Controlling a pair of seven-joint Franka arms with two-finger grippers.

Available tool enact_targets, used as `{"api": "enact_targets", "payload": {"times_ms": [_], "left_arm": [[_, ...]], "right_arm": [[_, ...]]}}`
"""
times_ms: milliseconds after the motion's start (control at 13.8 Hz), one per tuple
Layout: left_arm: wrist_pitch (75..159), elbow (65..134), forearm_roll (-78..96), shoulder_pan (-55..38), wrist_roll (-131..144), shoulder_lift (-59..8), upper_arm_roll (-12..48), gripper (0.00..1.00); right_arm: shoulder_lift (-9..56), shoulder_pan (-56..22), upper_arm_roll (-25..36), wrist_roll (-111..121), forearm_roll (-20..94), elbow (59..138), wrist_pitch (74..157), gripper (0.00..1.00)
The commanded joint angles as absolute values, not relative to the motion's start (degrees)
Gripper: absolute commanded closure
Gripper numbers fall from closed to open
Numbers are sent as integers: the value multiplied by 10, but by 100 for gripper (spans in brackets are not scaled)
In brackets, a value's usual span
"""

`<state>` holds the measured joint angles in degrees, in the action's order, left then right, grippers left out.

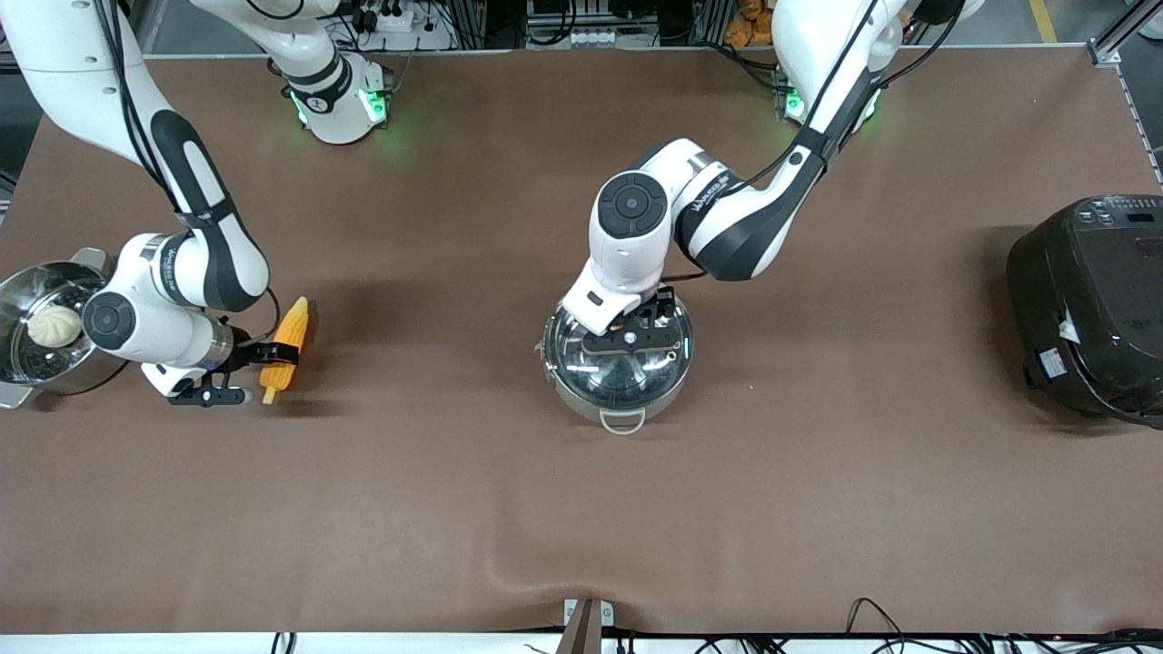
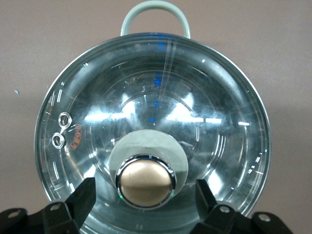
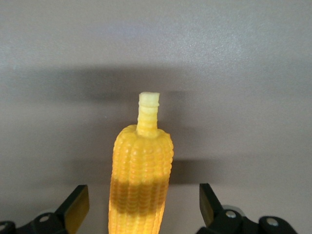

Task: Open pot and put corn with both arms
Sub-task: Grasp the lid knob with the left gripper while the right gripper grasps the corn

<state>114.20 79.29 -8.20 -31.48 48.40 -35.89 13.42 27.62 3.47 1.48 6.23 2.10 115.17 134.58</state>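
I will next pick up the yellow corn by its kernel-covered body (image 1: 284,349) with my right gripper, so that I can put it into the pot (image 1: 581,398).
The shallow steel pot (image 1: 581,398) stands mid-table with its glass lid (image 1: 607,374) on. My left gripper (image 1: 633,349) is over the lid, open. In the left wrist view its fingers (image 2: 84,196) stand on either side of the copper knob (image 2: 146,181) with gaps, above the lid (image 2: 151,97). The yellow-orange corn (image 1: 293,320) lies on the brown table toward the right arm's end. My right gripper (image 1: 275,354) is open around it. In the right wrist view the corn (image 3: 141,170) lies between the fingers (image 3: 77,206) untouched, pale stub pointing away.
A steel pot with a white bun (image 1: 53,325) stands at the right arm's end, close beside the right arm's wrist. A big black rice cooker (image 1: 1090,309) sits at the left arm's end. The brown cloth (image 1: 545,509) has a wrinkle near its front edge.
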Motion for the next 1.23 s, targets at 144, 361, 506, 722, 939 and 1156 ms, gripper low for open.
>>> {"api": "enact_targets", "payload": {"times_ms": [144, 361, 506, 722, 939, 1156], "left_arm": [[1143, 778, -99, -321, 496, -367, 132, 25], [1143, 779, -99, -320, 497, -367, 132, 31], [1143, 779, -99, -320, 495, -367, 132, 42], [1143, 779, -99, -319, 497, -367, 132, 69], [1143, 779, -100, -318, 492, -367, 132, 91], [1142, 779, -101, -313, 492, -355, 132, 100]], "right_arm": [[301, 44, 10, 61, 28, 1143, 1366, 0], [303, 42, 10, 61, 28, 1143, 1365, 100], [302, 40, 10, 61, 28, 1144, 1361, 100], [301, 40, 10, 61, 28, 1144, 1358, 100], [290, 37, 10, 61, 28, 1143, 1347, 100], [262, 35, 10, 68, 28, 1143, 1329, 100]]}}
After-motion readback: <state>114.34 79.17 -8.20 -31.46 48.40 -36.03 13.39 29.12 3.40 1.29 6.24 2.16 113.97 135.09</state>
